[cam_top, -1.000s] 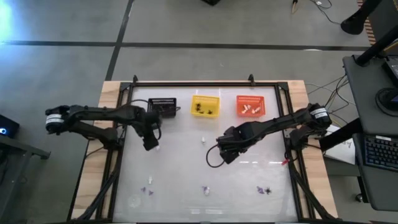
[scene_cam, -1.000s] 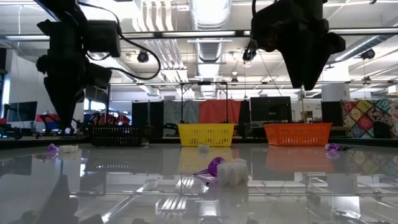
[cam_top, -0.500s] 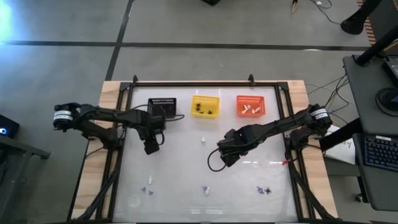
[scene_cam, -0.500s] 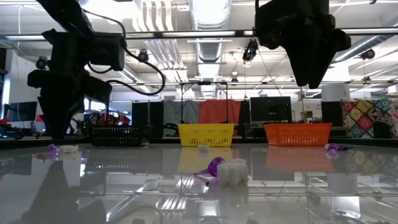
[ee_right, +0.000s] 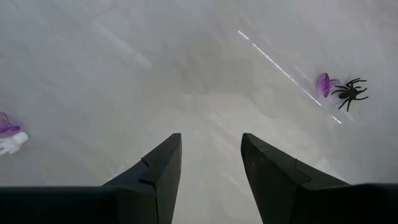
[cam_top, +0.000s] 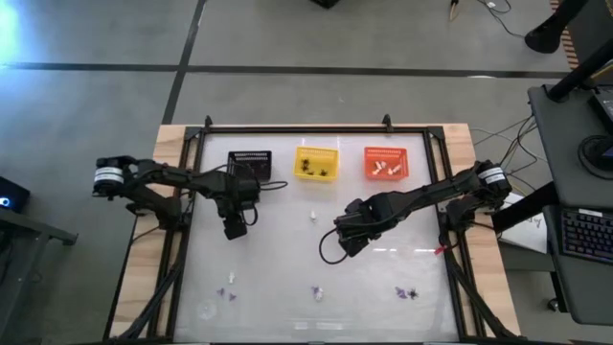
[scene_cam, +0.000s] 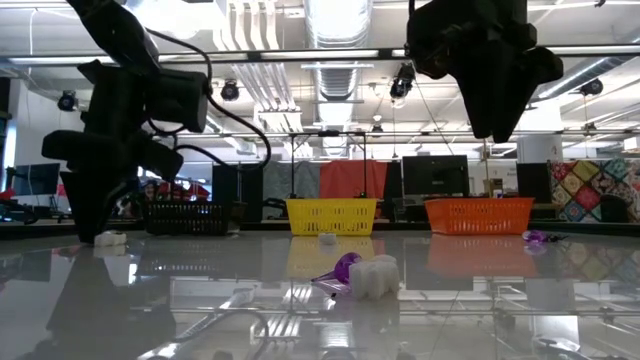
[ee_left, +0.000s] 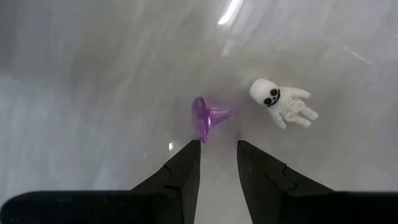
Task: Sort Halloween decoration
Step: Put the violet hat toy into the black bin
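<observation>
Next, my left gripper grabs the purple trinket by its rounded rim [ee_left: 201, 118] to sort it into the black basket.
My left gripper [ee_left: 217, 148] stands open, pointing down, low over the table's left half [cam_top: 233, 228]. Just past its fingertips lie a purple trinket [ee_left: 208, 117] and a white skeleton figure [ee_left: 283, 102]; nothing is between the fingers. In the low view the white figure [scene_cam: 110, 238] lies beside that gripper [scene_cam: 92, 232]. My right gripper [ee_right: 211, 142] hangs open, high over the table's middle [cam_top: 347, 244], with nothing in it. A purple trinket with a black spider [ee_right: 341, 88] lies on the table far beyond it.
A black basket [cam_top: 250, 164], a yellow basket [cam_top: 316, 163] and an orange basket [cam_top: 386, 163] stand in a row at the far edge. A white trinket [cam_top: 313, 215] lies mid-table. Several more trinkets lie near the front edge [cam_top: 316, 292], one pair purple and white [scene_cam: 358, 275].
My left gripper has come down toward the table over the purple and white trinkets at the left. In the low view it now stands in front of the purple one. Its fingers have kept the same gap.
</observation>
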Motion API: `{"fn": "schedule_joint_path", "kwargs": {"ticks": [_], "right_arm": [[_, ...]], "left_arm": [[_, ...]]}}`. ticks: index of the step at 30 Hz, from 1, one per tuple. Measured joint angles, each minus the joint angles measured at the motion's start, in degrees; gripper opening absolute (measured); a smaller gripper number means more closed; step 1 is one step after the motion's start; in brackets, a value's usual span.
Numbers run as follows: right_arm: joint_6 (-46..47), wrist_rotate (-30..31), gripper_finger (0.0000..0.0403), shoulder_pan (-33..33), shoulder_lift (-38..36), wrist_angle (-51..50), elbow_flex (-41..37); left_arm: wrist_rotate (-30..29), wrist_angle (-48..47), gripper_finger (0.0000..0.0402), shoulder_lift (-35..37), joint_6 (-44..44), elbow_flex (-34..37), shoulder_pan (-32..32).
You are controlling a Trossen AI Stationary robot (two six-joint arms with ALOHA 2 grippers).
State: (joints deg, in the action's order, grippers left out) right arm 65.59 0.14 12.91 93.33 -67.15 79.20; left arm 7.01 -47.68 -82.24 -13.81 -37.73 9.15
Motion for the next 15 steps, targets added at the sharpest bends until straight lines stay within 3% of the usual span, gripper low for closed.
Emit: {"fn": "schedule_joint_path", "kwargs": {"ticks": [15], "right_arm": [[0.04,-0.02,0.0156,0.00,0.01,0.61,0.00]], "left_arm": [[-1.95,1.40,0.0091,3.76,1.75,0.10,-0.09]]}}
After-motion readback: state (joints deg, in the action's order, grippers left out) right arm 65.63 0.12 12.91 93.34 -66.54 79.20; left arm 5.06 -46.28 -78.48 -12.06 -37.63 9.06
